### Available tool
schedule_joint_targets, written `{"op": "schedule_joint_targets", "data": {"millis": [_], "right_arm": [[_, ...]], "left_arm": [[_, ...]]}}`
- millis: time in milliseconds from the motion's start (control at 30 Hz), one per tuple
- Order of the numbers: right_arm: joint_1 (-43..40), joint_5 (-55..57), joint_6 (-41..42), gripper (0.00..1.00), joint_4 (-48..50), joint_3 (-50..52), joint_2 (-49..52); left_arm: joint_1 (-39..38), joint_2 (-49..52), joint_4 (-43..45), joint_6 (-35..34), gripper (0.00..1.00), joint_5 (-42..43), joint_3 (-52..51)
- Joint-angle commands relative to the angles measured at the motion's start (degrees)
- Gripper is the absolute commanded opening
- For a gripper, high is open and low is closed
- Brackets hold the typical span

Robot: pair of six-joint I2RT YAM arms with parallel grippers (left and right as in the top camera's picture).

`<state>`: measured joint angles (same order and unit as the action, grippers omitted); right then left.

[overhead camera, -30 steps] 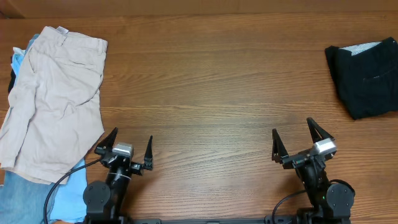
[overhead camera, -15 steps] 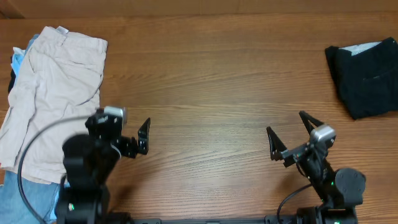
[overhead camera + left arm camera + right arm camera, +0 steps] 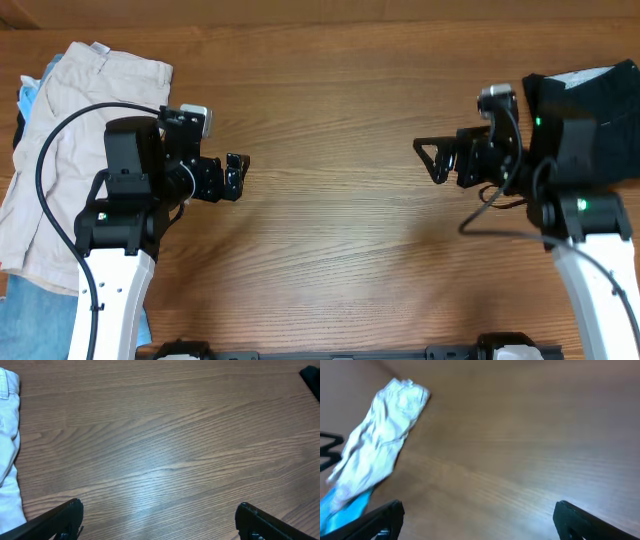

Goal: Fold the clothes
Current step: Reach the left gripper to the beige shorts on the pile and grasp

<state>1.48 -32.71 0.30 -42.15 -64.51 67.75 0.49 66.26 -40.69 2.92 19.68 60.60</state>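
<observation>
I should next grip the beige khaki shorts (image 3: 70, 140) with my left gripper by the shorts' side farthest from the table's empty wood, to spread them open for folding.
Beige khaki shorts (image 3: 70, 140) lie spread at the table's left edge, on top of light-blue jeans (image 3: 40, 320). A black folded garment (image 3: 590, 120) lies at the far right. My left gripper (image 3: 236, 176) is open and empty above bare wood, just right of the shorts. My right gripper (image 3: 432, 160) is open and empty above bare wood, left of the black garment. The shorts' edge shows at the left of the left wrist view (image 3: 9, 455). The shorts (image 3: 380, 445) and jeans (image 3: 345, 510) show blurred in the right wrist view.
The wooden table (image 3: 330, 120) stretches between the two arms. A black cable (image 3: 45, 190) loops over the shorts from my left arm.
Both arms have risen from the front edge and swung out over the table, the left toward the shorts, the right toward the black garment. Both grippers stay open.
</observation>
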Motion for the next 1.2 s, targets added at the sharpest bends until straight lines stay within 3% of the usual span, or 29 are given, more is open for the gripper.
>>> {"op": "schedule_joint_targets", "data": {"millis": [0, 133, 267, 533, 667, 767, 900, 1167], "right_arm": [[-0.4, -7.8, 0.0, 1.0, 1.3, -3.8, 4.6], [-0.4, -13.9, 0.0, 1.0, 4.0, -3.8, 7.0], [0.8, -12.7, -0.1, 1.0, 6.0, -3.8, 7.7], [15.4, 10.0, 0.0, 1.0, 9.5, -3.8, 9.3], [16.5, 10.3, 0.0, 1.0, 11.2, -3.8, 13.2], [16.5, 9.9, 1.2, 1.0, 11.3, -3.8, 16.2], [16.5, 9.5, 1.3, 1.0, 11.8, -3.8, 17.4], [16.5, 9.6, 1.3, 1.0, 11.7, -3.8, 17.4]], "left_arm": [[0.2, 0.0, 0.3, 0.3, 1.0, 4.4, 1.5], [0.2, 0.1, 0.4, 0.3, 1.0, 5.1, 1.5], [0.5, 2.3, 0.2, -3.2, 1.0, 0.9, 2.0], [6.3, 18.5, -6.7, -4.2, 1.0, -4.5, 17.2], [6.4, 25.7, -7.0, -4.8, 1.0, -16.2, 24.3], [7.6, 29.5, -2.5, -5.7, 1.0, -24.2, 25.2], [10.5, 33.6, 4.0, 0.3, 0.98, -25.1, 25.2], [19.7, 40.3, 11.7, 1.4, 0.91, -28.9, 25.2]]}}
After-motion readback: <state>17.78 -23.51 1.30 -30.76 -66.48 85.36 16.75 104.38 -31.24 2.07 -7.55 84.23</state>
